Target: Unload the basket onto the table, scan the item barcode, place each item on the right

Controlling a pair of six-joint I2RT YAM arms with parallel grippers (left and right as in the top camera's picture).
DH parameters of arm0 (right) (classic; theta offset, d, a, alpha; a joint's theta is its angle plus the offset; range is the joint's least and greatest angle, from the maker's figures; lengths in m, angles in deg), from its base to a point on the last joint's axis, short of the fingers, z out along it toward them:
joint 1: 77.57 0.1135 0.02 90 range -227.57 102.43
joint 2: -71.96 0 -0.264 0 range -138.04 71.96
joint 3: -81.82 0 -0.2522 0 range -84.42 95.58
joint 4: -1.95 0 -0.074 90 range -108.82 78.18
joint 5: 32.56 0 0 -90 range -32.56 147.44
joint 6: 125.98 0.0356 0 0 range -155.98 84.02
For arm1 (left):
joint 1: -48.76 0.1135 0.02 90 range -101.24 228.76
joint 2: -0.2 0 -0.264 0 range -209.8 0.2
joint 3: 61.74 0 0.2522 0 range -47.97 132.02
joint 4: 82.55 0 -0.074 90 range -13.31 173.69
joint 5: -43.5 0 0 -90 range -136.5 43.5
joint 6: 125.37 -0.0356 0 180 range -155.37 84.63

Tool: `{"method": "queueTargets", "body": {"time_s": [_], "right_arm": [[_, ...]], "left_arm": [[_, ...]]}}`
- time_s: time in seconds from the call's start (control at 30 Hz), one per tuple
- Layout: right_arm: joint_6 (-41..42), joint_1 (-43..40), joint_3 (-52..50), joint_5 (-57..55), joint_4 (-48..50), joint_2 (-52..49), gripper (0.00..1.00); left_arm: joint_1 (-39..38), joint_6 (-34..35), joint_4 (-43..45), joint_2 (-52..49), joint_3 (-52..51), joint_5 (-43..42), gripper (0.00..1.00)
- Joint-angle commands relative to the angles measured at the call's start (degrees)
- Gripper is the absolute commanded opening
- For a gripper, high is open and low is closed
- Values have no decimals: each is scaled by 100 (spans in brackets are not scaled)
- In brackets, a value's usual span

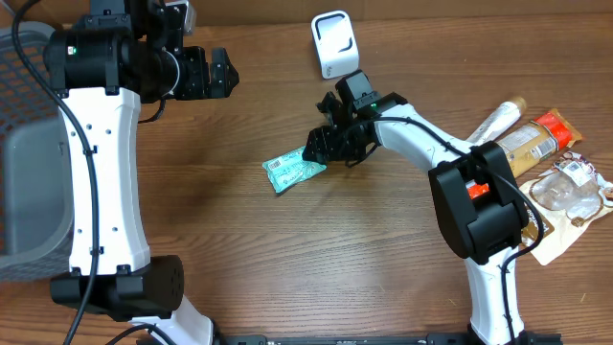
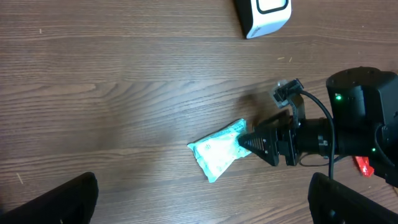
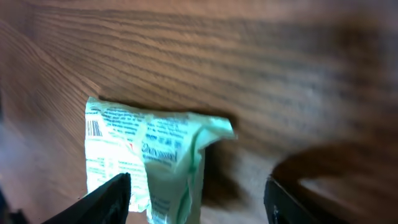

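I need to reach the light green packet with my right gripper and pinch its end away from the barcode, so the barcode stays uncovered and can be scanned.
The item, a light green packet [image 1: 292, 171], lies flat on the wooden table with a barcode [image 1: 280, 168] showing near its left end. My right gripper [image 1: 321, 146] sits low at the packet's right end. In the right wrist view its fingers stand wide apart; the packet [image 3: 149, 155] and its barcode [image 3: 94, 129] lie in front of them, unpinched. The white scanner [image 1: 333, 43] stands at the back of the table, beyond the right arm. My left gripper [image 1: 222, 75] hangs open high at the back left, looking down on the packet [image 2: 217, 151] and scanner [image 2: 264, 14].
A grey basket [image 1: 24, 144] fills the left edge of the table. Several more packaged items [image 1: 546, 153] lie in a pile at the right edge, behind the right arm's base.
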Motion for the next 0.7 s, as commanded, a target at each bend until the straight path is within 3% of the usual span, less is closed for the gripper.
{"method": "queueTargets", "body": {"time_s": [0.0, 0.17, 0.3, 0.47, 0.53, 0.67], "right_arm": [[-616, -24, -11, 262, 74, -136, 69], [-494, 13, -11, 1462, 98, -557, 62], [140, 109, -11, 1471, 190, -741, 33], [413, 63, -11, 1464, 448, -748, 9], [501, -9, -9, 1552, 546, -748, 4], [498, -214, 61, 2013, 560, -688, 4]], "left_arm": [[28, -129, 4, -20, 15, 15, 99], [28, -129, 4, -20, 17, 15, 100], [28, -129, 4, -20, 17, 15, 100], [28, -129, 4, -20, 17, 15, 99], [28, -129, 4, -20, 17, 15, 100], [28, -129, 4, -20, 17, 15, 100]]}}
